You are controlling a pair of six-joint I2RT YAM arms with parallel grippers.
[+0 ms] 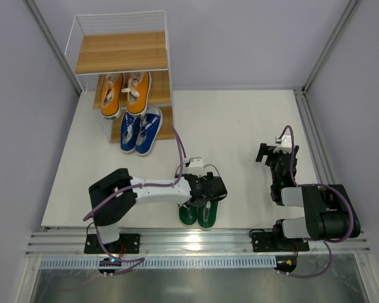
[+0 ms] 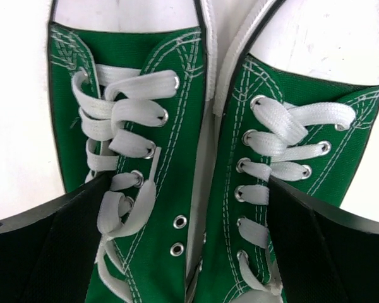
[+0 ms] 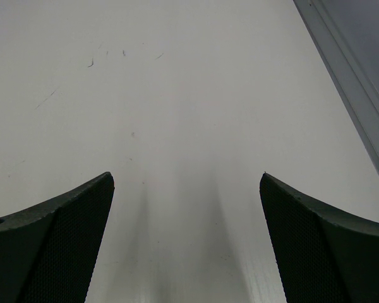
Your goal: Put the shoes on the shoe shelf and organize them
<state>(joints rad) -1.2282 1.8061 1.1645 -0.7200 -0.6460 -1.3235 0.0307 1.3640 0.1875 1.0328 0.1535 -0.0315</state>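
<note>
My left gripper should close on the green pair, since its fingers reach down among the white laces and straddle the shoes' adjoining inner sides.
The green pair point(image 1: 198, 214) lies side by side on the table near the front edge. My left gripper point(image 1: 205, 189) hovers right over it. In the left wrist view the left green shoe point(image 2: 170, 76) and the right green shoe point(image 2: 240, 126) fill the frame, toes pointing away. The left gripper point(image 2: 188, 189) is open, its fingers spread over the laced parts of both shoes. The orange pair point(image 1: 125, 93) sits on the middle tier of the shoe shelf point(image 1: 121, 52), the blue pair point(image 1: 141, 130) on the lowest tier. My right gripper point(image 1: 275, 158) is open and empty over bare table point(image 3: 186, 183).
The shelf stands in the far left corner against the grey walls, its top board bare. An aluminium rail point(image 1: 316, 139) runs along the table's right edge and also shows in the right wrist view point(image 3: 360, 95). The front rail point(image 1: 196, 243) lies just in front of the green shoes.
</note>
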